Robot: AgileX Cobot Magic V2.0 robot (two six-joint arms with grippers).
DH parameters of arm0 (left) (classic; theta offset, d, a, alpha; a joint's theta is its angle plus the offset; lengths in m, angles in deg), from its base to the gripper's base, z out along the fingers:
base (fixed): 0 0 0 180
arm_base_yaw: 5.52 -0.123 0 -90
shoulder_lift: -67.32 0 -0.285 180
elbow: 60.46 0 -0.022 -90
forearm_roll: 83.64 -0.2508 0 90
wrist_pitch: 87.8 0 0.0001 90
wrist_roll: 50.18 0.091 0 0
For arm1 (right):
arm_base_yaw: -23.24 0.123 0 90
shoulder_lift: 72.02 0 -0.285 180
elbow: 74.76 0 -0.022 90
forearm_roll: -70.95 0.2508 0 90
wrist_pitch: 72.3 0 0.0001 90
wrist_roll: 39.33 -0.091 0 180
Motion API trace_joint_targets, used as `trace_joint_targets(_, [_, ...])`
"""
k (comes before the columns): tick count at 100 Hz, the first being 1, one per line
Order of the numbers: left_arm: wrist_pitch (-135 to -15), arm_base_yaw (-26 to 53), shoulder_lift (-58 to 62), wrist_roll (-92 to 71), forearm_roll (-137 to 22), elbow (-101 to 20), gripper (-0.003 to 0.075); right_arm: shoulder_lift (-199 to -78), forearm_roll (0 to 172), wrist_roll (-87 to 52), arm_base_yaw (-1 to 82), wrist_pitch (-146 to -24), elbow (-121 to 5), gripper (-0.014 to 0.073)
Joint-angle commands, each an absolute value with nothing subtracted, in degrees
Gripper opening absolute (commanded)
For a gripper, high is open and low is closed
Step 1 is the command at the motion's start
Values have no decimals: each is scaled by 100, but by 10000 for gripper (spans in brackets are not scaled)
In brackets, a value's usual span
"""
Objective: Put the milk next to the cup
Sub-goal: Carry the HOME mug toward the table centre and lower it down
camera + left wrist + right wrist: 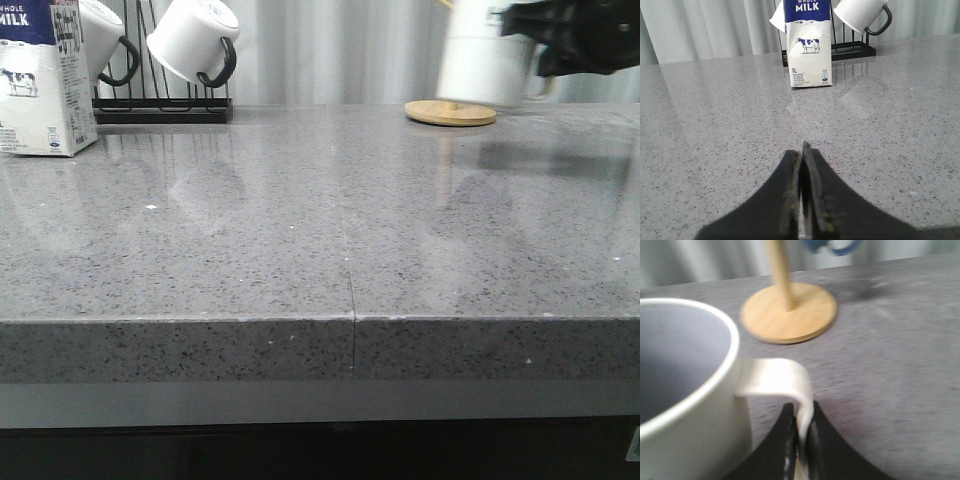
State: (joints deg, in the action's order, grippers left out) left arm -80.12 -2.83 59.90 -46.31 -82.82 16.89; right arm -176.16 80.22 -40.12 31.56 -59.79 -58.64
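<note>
My right gripper keeps hold of the cup for now, since the white cup's base is above the grey counter and the cup would drop if I opened now. I should carry the cup about 12 cm across toward the milk carton and lower it about 5 cm first, then let go.
The milk (45,85), a white carton with a cow picture and a dark blue top, stands upright at the far left back of the counter. It also shows straight ahead in the left wrist view (807,45), well beyond my left gripper (802,152), which is shut on nothing above bare counter. At the back right, my right gripper (540,55) is shut on the white handle of the cup (485,60). The cup is blurred and held just above the counter. In the right wrist view the cup (685,390) is upright, its handle pinched in the gripper (801,420).
A round wooden stand base (450,112) with a pole sits just behind the cup (788,312), a blue mug (832,245) hanging on it. Behind the milk, a black rack (160,105) holds white mugs with black handles (195,40). The grey counter's front edge (350,320) runs across the view.
</note>
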Motion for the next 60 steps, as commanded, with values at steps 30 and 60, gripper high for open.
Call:
trace_joint_targets(30, [-8470, -283, 6162, -4689, -8242, 1924, -21, -17536, 7985, -3973, 4400, -5220, -6051, -68])
trace_joint_targets(60, [-8470, -283, 6162, -4689, -8242, 1924, -21, -18234, 7971, -3973, 4547, -3814, -6051, -66])
